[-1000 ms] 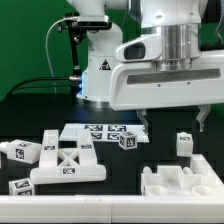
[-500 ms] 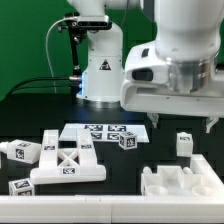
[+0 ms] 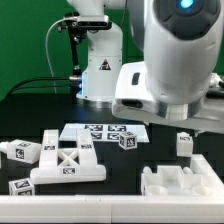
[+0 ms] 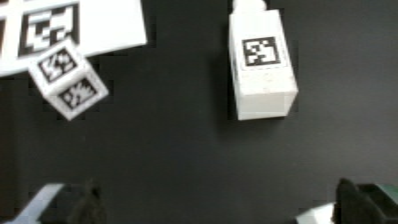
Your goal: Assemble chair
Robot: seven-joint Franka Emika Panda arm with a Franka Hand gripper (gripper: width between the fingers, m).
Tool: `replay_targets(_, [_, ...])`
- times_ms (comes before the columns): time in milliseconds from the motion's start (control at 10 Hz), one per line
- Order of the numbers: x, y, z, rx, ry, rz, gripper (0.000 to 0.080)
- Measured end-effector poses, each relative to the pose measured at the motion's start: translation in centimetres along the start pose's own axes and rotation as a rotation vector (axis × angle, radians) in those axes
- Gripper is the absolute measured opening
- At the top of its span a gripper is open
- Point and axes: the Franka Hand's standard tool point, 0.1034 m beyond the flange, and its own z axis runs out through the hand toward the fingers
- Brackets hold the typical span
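Observation:
The gripper grabs the short leg by its tagged square body (image 3: 184, 146) next. That leaves the short leg's narrow round end free to join the chunky slab (image 3: 185, 183).
The chair is in loose white tagged pieces on the black table. A cross-braced panel (image 3: 65, 165) lies at the exterior view's left, with a leg (image 3: 22, 150) and another piece (image 3: 20, 186) beside it. A small cube (image 3: 128, 141) sits by the marker board (image 3: 100, 130). A short leg (image 3: 184, 143) stands at the right, and a chunky slab (image 3: 185, 183) lies in front of it. In the wrist view my gripper (image 4: 222, 205) is open and empty. It hangs above bare table, apart from the leg (image 4: 263, 65) and the cube (image 4: 75, 92).
The arm's bulky white hand body (image 3: 170, 95) fills the upper right of the exterior view and hides the table behind it. The robot base (image 3: 100, 70) stands at the back. The marker board's corner shows in the wrist view (image 4: 63, 30).
The arm's hand has swung toward the camera and the exterior view's right and now looks larger and tilted. The fingers no longer show in that view. No chair piece has moved.

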Motion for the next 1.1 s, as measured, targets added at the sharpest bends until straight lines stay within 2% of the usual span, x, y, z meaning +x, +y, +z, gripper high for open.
replay_targets(100, [-0.3, -1.3, 0.4, -0.019, 0.027, -0.055, 0.0649])
replay_targets(300, [-1.5, -4.0, 1.1, -0.027, 0.029, -0.147, 0.0649])
replay_targets(400, [-1.5, -4.4, 1.0, -0.022, 0.038, -0.167, 0.0649])
replay_targets(600, [-1.4, -4.2, 1.1, -0.021, 0.033, -0.163, 0.0649])
replay_targets(800, [-1.6, -3.8, 1.8, -0.028, -0.041, -0.140, 0.0649])
replay_targets(900, [-1.8, -3.6, 2.4, -0.036, -0.120, -0.122, 0.0649])
replay_targets(1100, [-2.0, -3.1, 3.5, -0.072, -0.266, -0.120, 0.0649])
